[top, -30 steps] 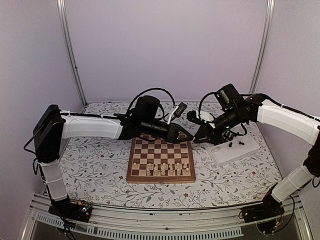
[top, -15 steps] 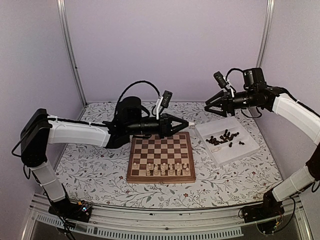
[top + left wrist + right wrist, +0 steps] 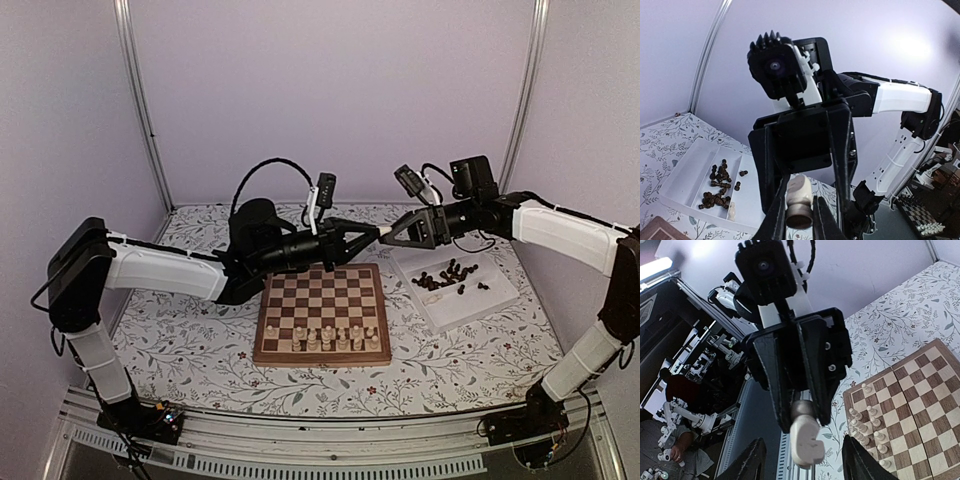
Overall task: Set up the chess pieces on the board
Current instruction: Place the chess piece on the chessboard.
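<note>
I will next use my right gripper to grab the pale chess piece by its head [image 3: 385, 231], so the piece's base stays free to stand on the board [image 3: 320, 300].
The board [image 3: 320, 300] lies at the table's middle, with a row of pale chess pieces [image 3: 325, 340] along its near side. Above its far edge my left gripper [image 3: 373, 237] is shut on a pale chess piece [image 3: 799, 200], base toward its wrist camera. My right gripper [image 3: 390, 237] faces it tip to tip and stands open. In the right wrist view the piece's head [image 3: 806, 442] sits between my right gripper [image 3: 804, 452] fingertips without touching them. The right arm's black fingers [image 3: 842, 150] flank the piece in the left wrist view.
A white partitioned tray [image 3: 490, 298] sits right of the board, holding several dark pieces [image 3: 450, 273] and one pale piece [image 3: 432, 297]. The tray [image 3: 687, 172] also shows in the left wrist view. Floral cloth covers the table; metal posts stand at the back corners.
My right gripper opened, lifted away to the right, then swung back to face the left gripper. My left gripper kept the pale piece and rose slightly above the board's far edge.
</note>
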